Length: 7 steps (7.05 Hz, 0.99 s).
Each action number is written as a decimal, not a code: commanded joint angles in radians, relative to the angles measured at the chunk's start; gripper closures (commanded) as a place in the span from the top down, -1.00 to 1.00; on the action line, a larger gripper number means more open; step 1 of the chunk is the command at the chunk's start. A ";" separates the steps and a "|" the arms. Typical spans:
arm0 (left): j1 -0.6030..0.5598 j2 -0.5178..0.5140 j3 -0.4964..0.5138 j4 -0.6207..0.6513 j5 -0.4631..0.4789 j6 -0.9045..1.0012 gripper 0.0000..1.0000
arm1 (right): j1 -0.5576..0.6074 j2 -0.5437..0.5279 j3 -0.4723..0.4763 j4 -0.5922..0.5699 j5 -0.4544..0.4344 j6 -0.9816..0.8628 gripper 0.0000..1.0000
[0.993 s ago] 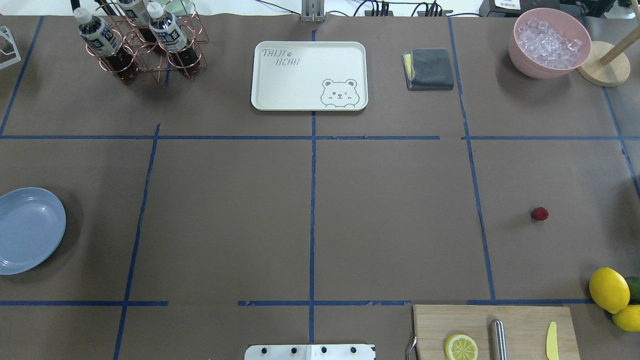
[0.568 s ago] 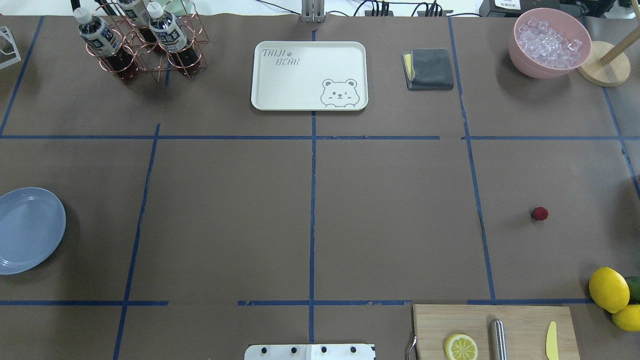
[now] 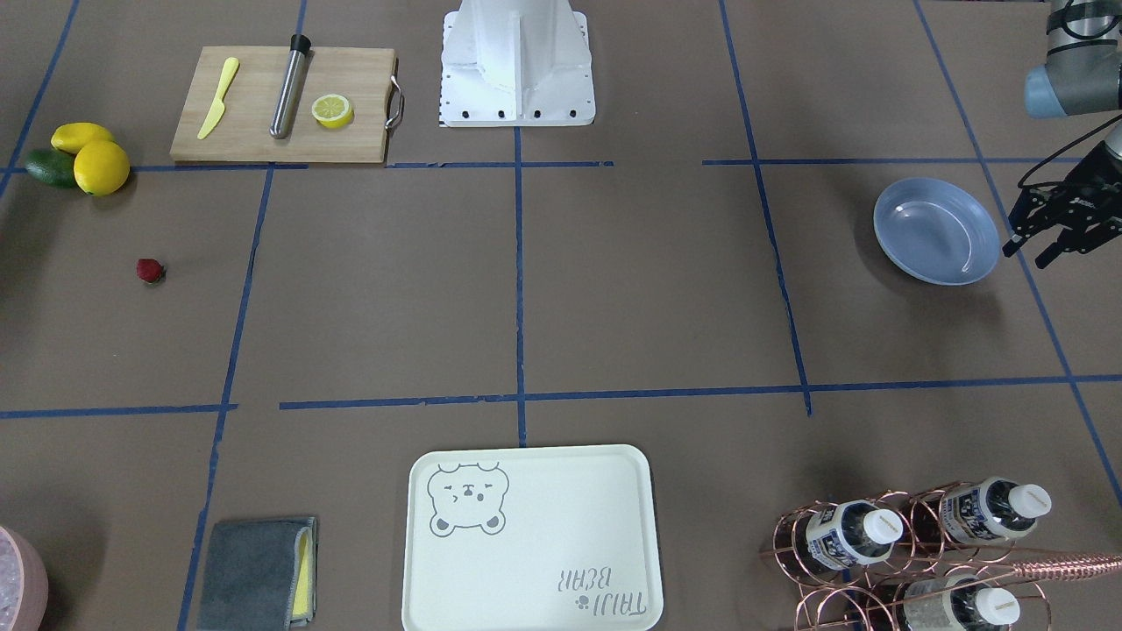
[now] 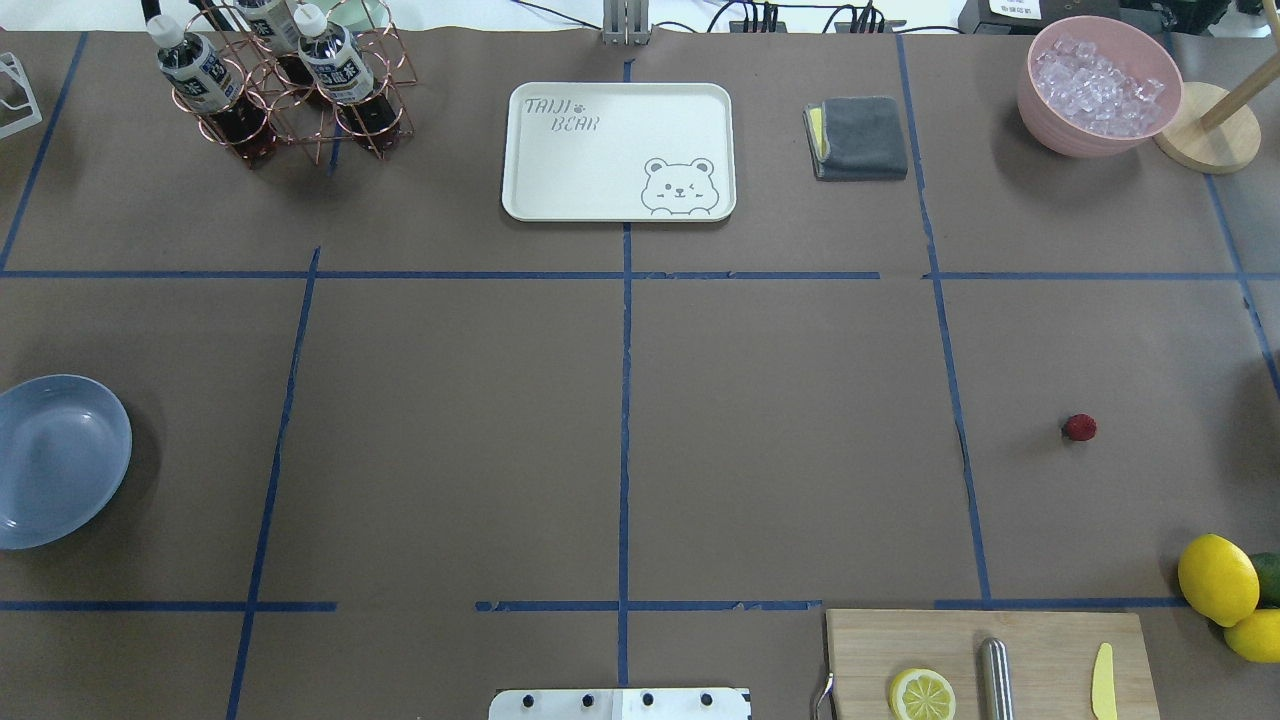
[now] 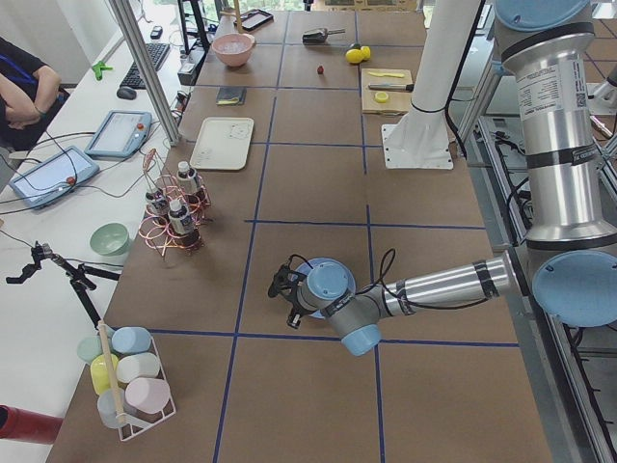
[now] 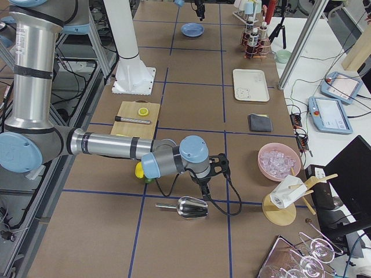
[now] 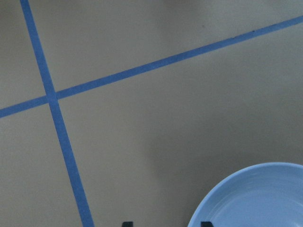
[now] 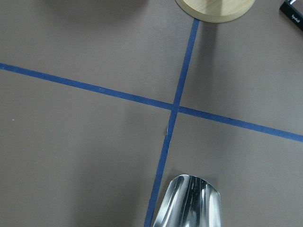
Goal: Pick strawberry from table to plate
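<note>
The robot's left hand will next grab the plate by its outer rim (image 3: pixel 991 243). Then it can bring the plate over for the strawberry (image 3: pixel 150 270).
The strawberry (image 4: pixel 1079 428) (image 3: pixel 150 270), small and dark red, lies alone on the brown table (image 4: pixel 780 420) in its right part. The light-blue plate (image 4: pixel 50 460) (image 3: pixel 936 230) (image 7: pixel 255 198) is empty at the far left edge. My left gripper (image 3: pixel 1030 251) (image 5: pixel 286 289) hovers low just outside the plate's outer rim, open, with nothing between its fingers. My right gripper (image 6: pixel 223 165) shows only in the exterior right view, over the table's right part past the lemons and well away from the strawberry. It is open.
A wooden cutting board (image 4: pixel 985 660) with a lemon half, a steel rod and a yellow knife sits at the near right. Whole lemons (image 4: pixel 1217 580) lie beside it. A metal scoop (image 6: pixel 191 207) lies under the right wrist. A cream tray (image 4: pixel 618 150), grey cloth, ice bowl and bottle rack line the far side.
</note>
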 commanded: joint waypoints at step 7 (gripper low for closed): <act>0.099 0.006 0.032 -0.029 0.001 -0.001 -0.80 | 0.002 -0.008 0.012 0.000 -0.002 0.000 1.00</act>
